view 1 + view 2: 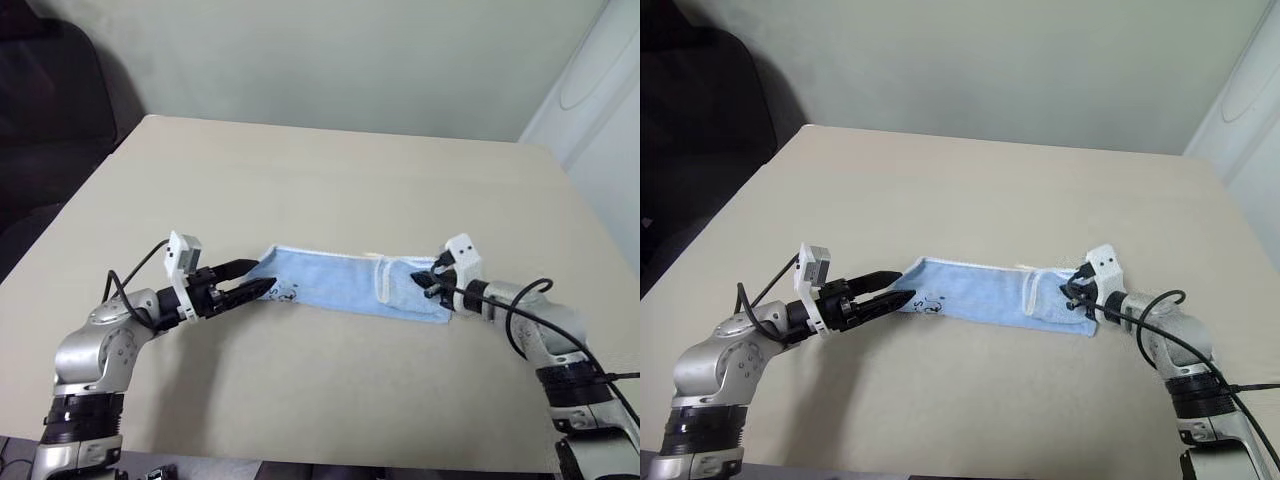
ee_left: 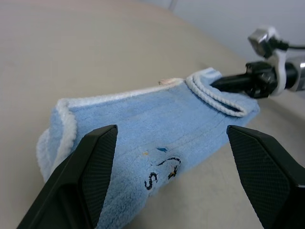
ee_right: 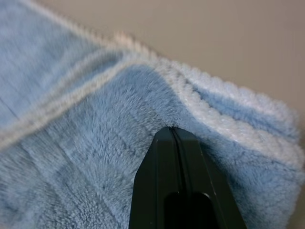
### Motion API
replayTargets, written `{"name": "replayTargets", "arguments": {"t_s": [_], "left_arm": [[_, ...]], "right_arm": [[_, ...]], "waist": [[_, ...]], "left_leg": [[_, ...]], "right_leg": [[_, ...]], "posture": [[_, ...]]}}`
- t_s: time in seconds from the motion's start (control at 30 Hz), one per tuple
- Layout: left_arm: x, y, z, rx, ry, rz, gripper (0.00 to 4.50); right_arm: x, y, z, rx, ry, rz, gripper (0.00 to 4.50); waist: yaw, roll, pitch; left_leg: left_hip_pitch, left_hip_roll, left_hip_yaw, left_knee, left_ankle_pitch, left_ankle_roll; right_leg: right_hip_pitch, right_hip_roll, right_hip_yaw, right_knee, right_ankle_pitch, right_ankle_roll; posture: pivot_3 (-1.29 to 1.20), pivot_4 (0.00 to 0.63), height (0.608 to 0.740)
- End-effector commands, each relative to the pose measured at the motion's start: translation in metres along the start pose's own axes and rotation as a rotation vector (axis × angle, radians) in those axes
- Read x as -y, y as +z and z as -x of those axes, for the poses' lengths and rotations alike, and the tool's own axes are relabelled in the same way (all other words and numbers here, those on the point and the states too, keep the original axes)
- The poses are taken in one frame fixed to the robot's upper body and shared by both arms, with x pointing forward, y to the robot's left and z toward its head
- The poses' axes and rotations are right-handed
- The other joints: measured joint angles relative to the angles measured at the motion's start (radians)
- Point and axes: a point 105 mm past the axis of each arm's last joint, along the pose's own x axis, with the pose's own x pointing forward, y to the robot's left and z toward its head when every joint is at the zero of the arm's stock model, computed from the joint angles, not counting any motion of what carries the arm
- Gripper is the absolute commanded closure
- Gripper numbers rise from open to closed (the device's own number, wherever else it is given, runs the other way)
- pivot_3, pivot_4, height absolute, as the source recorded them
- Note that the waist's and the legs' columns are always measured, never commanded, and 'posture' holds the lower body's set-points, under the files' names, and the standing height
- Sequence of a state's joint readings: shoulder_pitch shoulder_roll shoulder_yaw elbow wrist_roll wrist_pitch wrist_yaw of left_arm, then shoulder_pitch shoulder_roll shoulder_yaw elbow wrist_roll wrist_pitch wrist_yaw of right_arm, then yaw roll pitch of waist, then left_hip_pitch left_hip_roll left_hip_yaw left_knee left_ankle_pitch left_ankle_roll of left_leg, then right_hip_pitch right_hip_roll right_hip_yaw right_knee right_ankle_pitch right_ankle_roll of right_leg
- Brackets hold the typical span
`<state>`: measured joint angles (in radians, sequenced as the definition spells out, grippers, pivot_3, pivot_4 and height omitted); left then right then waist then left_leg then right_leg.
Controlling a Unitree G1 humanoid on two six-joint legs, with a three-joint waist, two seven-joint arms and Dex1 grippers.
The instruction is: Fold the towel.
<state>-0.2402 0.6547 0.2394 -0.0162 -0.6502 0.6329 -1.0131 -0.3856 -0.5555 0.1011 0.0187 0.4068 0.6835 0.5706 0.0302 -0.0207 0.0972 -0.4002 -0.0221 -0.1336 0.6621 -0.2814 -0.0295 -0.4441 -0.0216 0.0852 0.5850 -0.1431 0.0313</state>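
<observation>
My left gripper picks up the towel by the raised end beside its printed motif next, to fold the towel onto its piped fold.
The towel, light blue with white piped edging, lies as a long folded strip across the middle of the table. Its dark printed motif is near the left end, and a small pale tag peeks out at the far edge. My left gripper is open, level with the table, its fingers either side of the towel's left end without closing on it. My right gripper is shut. Its joined tips rest on the pile at the towel's right end, beside a fold of white piping, with no cloth seen between them.
The beige table stretches bare all around the towel, its near edge just behind my arms. A dark chair stands off the far left corner. A pale wall and a white panel close the back and right.
</observation>
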Motion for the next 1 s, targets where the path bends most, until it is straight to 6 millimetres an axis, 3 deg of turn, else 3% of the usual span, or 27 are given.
{"name": "replayTargets", "arguments": {"t_s": [0.03, 0.1, 0.23, 0.37, 0.43, 0.7, 1.0], "left_arm": [[0.002, 0.013, 0.007, 0.056, 0.016, -0.006, 0.5], [0.001, 0.016, 0.011, 0.092, 0.04, 0.018, 0.5], [-0.005, 0.026, 0.023, 0.191, 0.12, 0.112, 0.5], [-0.006, 0.027, 0.043, 0.264, 0.184, 0.266, 0.5], [-0.004, 0.021, 0.051, 0.296, 0.208, 0.387, 0.12], [0.026, 0.003, 0.046, 0.35, 0.253, 0.694, 0.02], [0.017, -0.014, 0.025, 0.276, 0.44, 0.899, 0.02]], "right_arm": [[-0.003, -0.018, -0.004, -0.046, 0.008, 0.059, 4.46], [-0.004, -0.013, -0.003, -0.002, 0.016, 0.051, 4.46], [-0.006, 0.03, 0.01, 0.201, 0.04, 0.034, 4.46], [0.0, 0.06, 0.022, 0.309, 0.023, 0.051, 4.46], [0.003, 0.068, 0.024, 0.335, 0.009, 0.066, 4.5], [-0.001, 0.07, 0.017, 0.35, 0.013, 0.09, 4.5], [-0.003, 0.072, 0.01, 0.371, 0.026, 0.074, 4.5]], "waist": [[-0.002, -0.001, -0.001], [-0.002, -0.002, -0.001], [-0.002, -0.002, -0.001], [-0.004, -0.001, 0.0], [-0.006, -0.001, 0.0], [0.002, 0.001, 0.003], [0.001, 0.006, 0.01]], "left_leg": [[0.0, 0.0, 0.0, 0.0, -0.001, -0.001], [0.001, 0.0, 0.0, 0.0, -0.001, -0.001], [0.001, 0.0, 0.0, 0.0, -0.001, -0.001], [0.001, 0.0, 0.001, 0.0, 0.0, -0.002], [0.001, 0.0, 0.001, 0.0, 0.0, -0.003], [0.002, 0.0, 0.001, 0.0, 0.001, -0.002], [0.015, -0.001, 0.002, 0.0, 0.0, -0.004]], "right_leg": [[0.0, 0.0, 0.0, 0.0, 0.0, 0.0], [0.001, 0.0, 0.0, 0.0, 0.0, 0.0], [0.001, 0.0, 0.0, 0.0, 0.0, 0.0], [0.001, 0.0, 0.0, 0.0, 0.0, 0.0], [0.001, 0.0, 0.0, 0.0, 0.0, 0.0], [0.003, 0.001, 0.0, 0.0, 0.0, 0.0], [0.014, 0.003, 0.0, 0.0, -0.002, 0.001]], "posture": [[0.0, 0.15, 0.74], [0.0, 0.15, 0.74], [0.0, 0.15, 0.74], [0.0, 0.15, 0.74], [0.0, 0.15, 0.74], [0.0, 0.15, 0.74], [0.0, 0.15, 0.74]]}}
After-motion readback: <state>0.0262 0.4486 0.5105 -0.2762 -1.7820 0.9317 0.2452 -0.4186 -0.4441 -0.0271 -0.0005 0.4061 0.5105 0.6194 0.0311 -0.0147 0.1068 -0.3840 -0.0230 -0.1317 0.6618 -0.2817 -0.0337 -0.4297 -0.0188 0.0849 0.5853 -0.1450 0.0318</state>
